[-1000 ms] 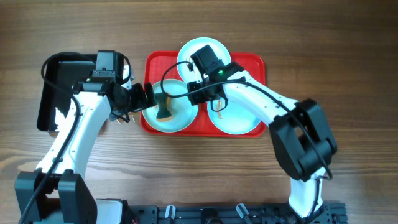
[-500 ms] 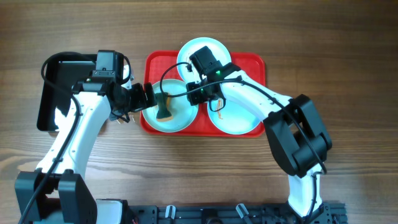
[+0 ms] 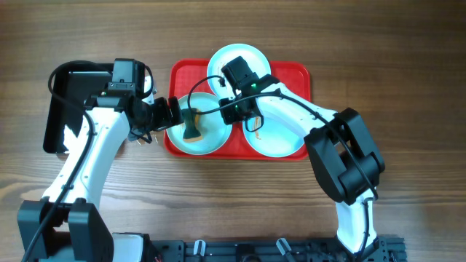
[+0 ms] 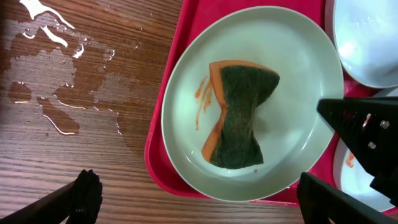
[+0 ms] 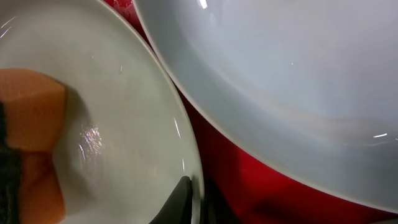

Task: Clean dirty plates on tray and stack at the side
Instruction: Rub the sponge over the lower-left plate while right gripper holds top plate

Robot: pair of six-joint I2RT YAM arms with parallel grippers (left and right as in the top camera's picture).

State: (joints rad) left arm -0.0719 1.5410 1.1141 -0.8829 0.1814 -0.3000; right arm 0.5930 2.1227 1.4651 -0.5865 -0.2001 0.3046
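My left gripper pinches the green-and-orange sponge across its narrow middle (image 3: 191, 126) (image 4: 239, 117) next, leaving its wide ends free to clean the dirty plates.
The red tray (image 3: 295, 76) holds three pale-blue plates. On the left plate (image 3: 207, 142) lies a green-and-orange sponge (image 3: 193, 128), with an orange smear beside it. My right gripper (image 3: 231, 116) is shut on this plate's right rim; the right wrist view shows a fingertip (image 5: 185, 193) pressed on the rim of the plate (image 5: 124, 112). My left gripper (image 3: 175, 113) stands open at the same plate's left edge, and its fingers (image 4: 86, 194) straddle the plate (image 4: 298, 74) and sponge (image 4: 239, 118) without touching. The right plate (image 3: 280, 142) has a small smear. The far plate (image 3: 234, 58) looks clean.
A black tray (image 3: 62, 109) lies on the wooden table to the left, partly under my left arm. Spilled water (image 4: 56, 81) glistens on the wood left of the red tray (image 4: 180, 50). The far plate (image 5: 280, 81) overlaps the gripped plate's rim.
My right gripper has closed on the left plate's rim, and the right arm's elbow has shifted slightly left. The left arm and the sponge have not moved.
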